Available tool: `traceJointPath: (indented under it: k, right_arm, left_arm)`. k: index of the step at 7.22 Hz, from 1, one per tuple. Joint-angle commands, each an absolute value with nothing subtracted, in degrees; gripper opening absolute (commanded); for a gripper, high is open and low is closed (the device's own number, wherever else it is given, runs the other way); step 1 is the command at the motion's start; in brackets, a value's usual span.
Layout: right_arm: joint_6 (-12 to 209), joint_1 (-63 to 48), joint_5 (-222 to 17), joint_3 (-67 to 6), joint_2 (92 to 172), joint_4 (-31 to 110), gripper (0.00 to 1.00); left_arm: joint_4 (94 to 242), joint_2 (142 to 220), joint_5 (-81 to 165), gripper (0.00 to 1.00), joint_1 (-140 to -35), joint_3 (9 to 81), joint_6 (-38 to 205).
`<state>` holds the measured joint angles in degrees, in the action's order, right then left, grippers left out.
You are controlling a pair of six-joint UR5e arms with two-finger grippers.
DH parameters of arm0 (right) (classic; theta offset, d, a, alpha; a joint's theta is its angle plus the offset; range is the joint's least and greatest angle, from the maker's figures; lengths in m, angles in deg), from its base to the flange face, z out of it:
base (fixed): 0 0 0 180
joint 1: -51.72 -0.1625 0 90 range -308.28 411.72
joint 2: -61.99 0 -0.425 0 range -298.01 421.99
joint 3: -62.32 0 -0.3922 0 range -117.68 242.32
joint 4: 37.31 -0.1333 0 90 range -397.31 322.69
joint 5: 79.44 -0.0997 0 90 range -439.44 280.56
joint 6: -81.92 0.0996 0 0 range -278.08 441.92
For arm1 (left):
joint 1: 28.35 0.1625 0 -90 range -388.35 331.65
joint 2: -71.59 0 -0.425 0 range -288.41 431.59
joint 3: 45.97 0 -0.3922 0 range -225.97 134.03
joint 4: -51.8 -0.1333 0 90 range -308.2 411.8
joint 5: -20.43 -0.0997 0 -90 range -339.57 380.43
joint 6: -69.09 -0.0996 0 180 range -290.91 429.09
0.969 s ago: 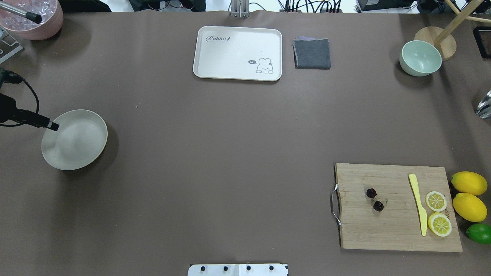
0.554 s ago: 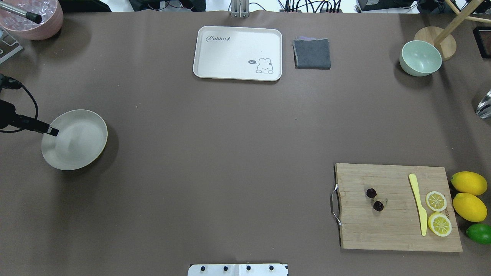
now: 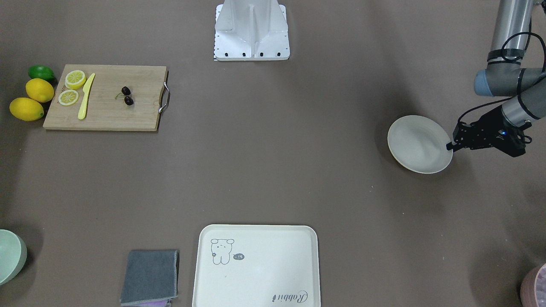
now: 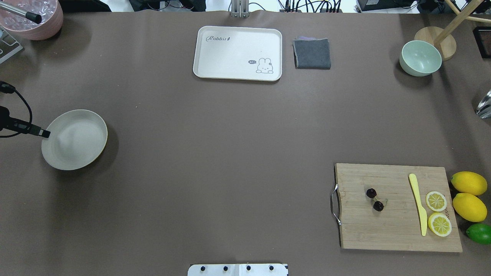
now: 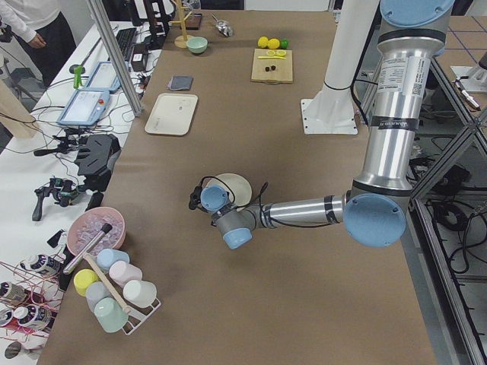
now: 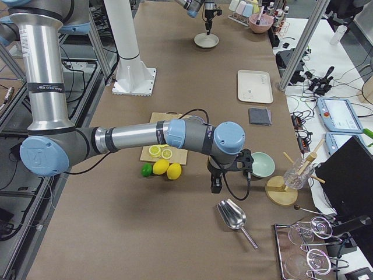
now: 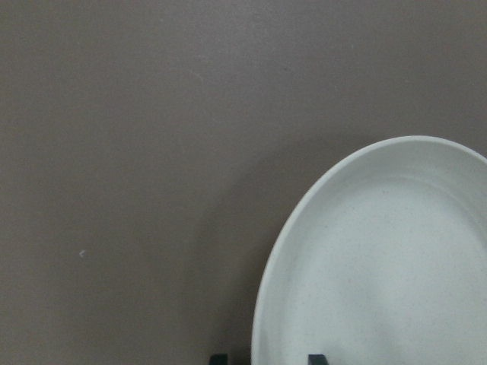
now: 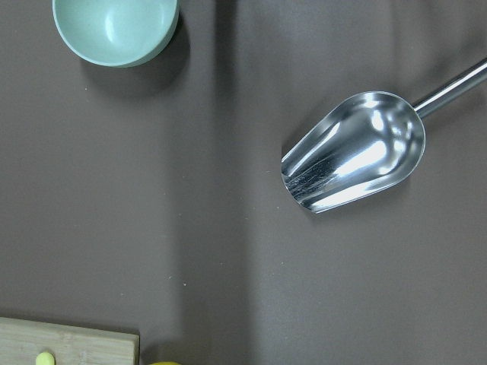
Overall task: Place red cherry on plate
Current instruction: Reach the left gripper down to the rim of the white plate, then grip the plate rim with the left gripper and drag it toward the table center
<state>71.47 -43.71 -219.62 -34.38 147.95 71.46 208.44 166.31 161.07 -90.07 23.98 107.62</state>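
Observation:
My left gripper is to grab the round cream plate by its rim (image 3: 452, 153) next. Then I will bring the plate over for the red cherry (image 3: 126, 95).
The red cherry (image 4: 374, 199), a pair of tiny dark fruits on thin stems, lies on the wooden cutting board (image 4: 383, 234) at the near right; the front-facing view also shows the cherry (image 3: 126, 95). The round cream plate (image 4: 76, 140) sits far off at the table's left. My left gripper (image 4: 44, 133) hovers at the plate's left rim, open. In the left wrist view its two fingertips (image 7: 316, 357) stand apart, one on either side of the rim of the plate (image 7: 380, 266). My right gripper (image 6: 215, 188) shows only in the exterior right view, beyond the lemons; whether it is open I cannot tell.
On the board lie a yellow knife (image 4: 418, 203) and two lemon slices (image 4: 437, 212). Two lemons (image 4: 468, 183) and a lime (image 4: 479, 233) sit beside it. A cream tray (image 4: 238, 51), grey cloth (image 4: 312, 53) and mint bowl (image 4: 420, 58) line the far side. A metal scoop (image 8: 354, 152) lies under the right wrist.
My left gripper has drawn back toward the view's left and slightly down, from over the plate's inside to its left rim. Plate and cherry have not moved.

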Motion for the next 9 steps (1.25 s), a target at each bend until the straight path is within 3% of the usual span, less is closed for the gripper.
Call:
traceJointPath:
  k: [1, 6, 9]
  right_arm:
    - [71.5, -43.8, -219.6, -34.4, 148.0, 71.5, 1.0]
    - [71.5, -43.8, -219.6, -34.4, 147.8, 71.5, 1.0]
    - [71.8, -43.7, -219.5, -34.3, 147.4, 71.6, 1.0]
  left_arm:
    - [209.2, 165.8, 159.3, 0.0, -90.0, 24.1, 107.7]
    - [203.3, 170.8, 170.0, 0.0, -91.5, 30.0, 117.9]
    - [182.3, 180.7, 165.3, 0.0, -89.5, 40.8, 125.1]
